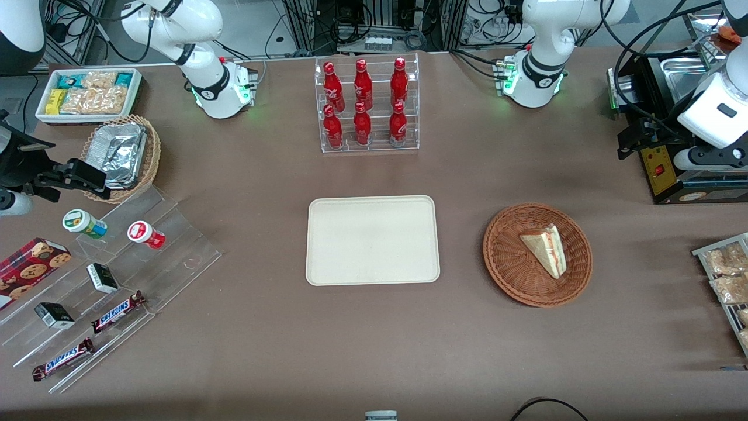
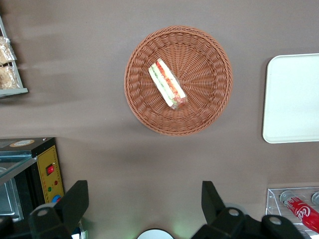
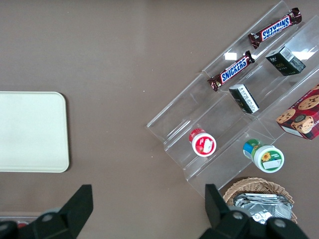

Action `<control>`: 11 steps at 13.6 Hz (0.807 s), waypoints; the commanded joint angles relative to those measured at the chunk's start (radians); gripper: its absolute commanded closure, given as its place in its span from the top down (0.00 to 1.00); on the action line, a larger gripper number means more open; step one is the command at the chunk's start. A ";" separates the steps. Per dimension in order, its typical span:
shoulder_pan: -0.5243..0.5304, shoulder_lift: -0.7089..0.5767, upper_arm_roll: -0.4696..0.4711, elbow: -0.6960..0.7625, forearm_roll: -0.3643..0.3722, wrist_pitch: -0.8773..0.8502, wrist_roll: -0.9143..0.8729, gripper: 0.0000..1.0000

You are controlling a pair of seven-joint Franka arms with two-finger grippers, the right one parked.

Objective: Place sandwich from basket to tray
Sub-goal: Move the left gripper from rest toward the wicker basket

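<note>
My gripper grabs the sandwich by its wrapped end (image 1: 551,233) next, to place the sandwich from the basket onto the tray (image 1: 372,240).
The sandwich (image 1: 549,248) (image 2: 167,84), a wrapped white-bread wedge with red and green filling, lies in the round reddish-brown wicker basket (image 1: 508,275) (image 2: 149,119). The cream-white tray (image 1: 372,240) (image 2: 294,99) (image 3: 30,132) lies flat beside the basket, toward the parked arm's end, with nothing on it. My gripper (image 1: 634,140) (image 2: 143,189) hangs open high above the table. It is farther from the front camera than the basket, toward the working arm's end, and holds nothing. Bare tablecloth shows between its fingers.
A black machine with a yellow panel (image 1: 672,169) (image 2: 47,174) stands close beside the gripper. A clear rack of red bottles (image 1: 368,105) stands farther back than the tray. Bagged snacks (image 1: 727,280) lie at the working arm's table edge. Clear steps with snacks (image 1: 117,275) lie toward the parked arm's end.
</note>
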 commanded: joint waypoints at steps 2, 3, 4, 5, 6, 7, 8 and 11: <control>0.010 -0.002 -0.010 0.010 -0.005 -0.022 -0.009 1.00; 0.010 0.001 -0.010 0.007 -0.005 -0.018 -0.001 1.00; 0.010 0.008 -0.008 0.004 -0.001 -0.015 0.002 1.00; 0.010 0.009 -0.008 -0.013 0.004 -0.011 -0.012 1.00; 0.012 0.011 -0.005 -0.034 0.007 -0.008 -0.021 1.00; 0.013 0.018 -0.004 -0.046 0.010 -0.007 -0.023 1.00; 0.018 0.034 0.001 -0.050 0.010 0.001 -0.024 1.00; 0.026 0.049 0.001 -0.117 0.012 0.074 -0.075 1.00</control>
